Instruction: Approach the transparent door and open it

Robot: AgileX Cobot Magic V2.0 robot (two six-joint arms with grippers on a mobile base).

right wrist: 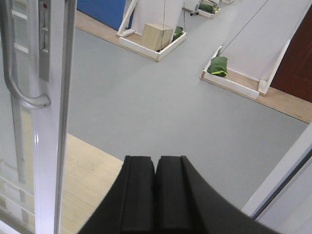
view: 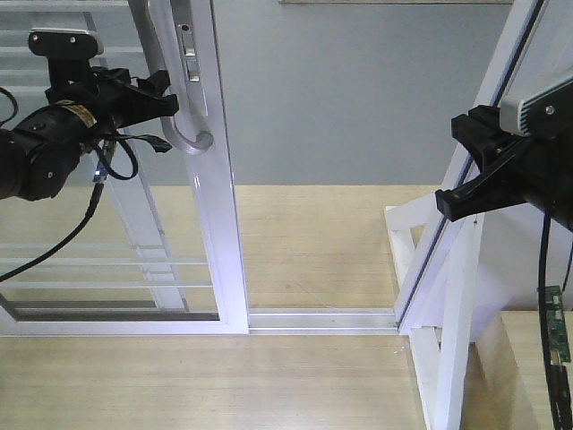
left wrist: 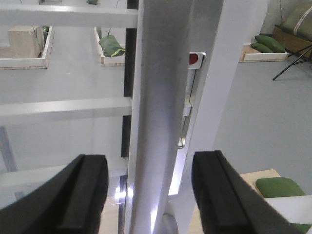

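Note:
My left gripper grabs the door by its curved pale handle (view: 192,143) next, to slide the transparent door (view: 219,224) open.
The transparent door (view: 219,224) stands at the left in the front view, with a glossy white frame and thin white bars behind the glass. Its curved pale handle (view: 192,143) and lock plate (view: 191,63) are on the frame's right stile. My left gripper (view: 166,97) is open at the handle. In the left wrist view the handle (left wrist: 161,122) runs between the fingers (left wrist: 83,195) without touching them, gripper (left wrist: 151,168). My right gripper (view: 457,166) is shut and empty at the right, away from the door. The right wrist view shows that gripper (right wrist: 156,163), the door (right wrist: 48,146) and the handle (right wrist: 14,83).
A floor track (view: 322,318) runs from the door's foot to a white post with diagonal braces (view: 448,313). A tilted framed panel (view: 501,90) rises at the right. Beyond the gap lies grey floor with trays, a box (right wrist: 157,35) and green bags (right wrist: 218,66).

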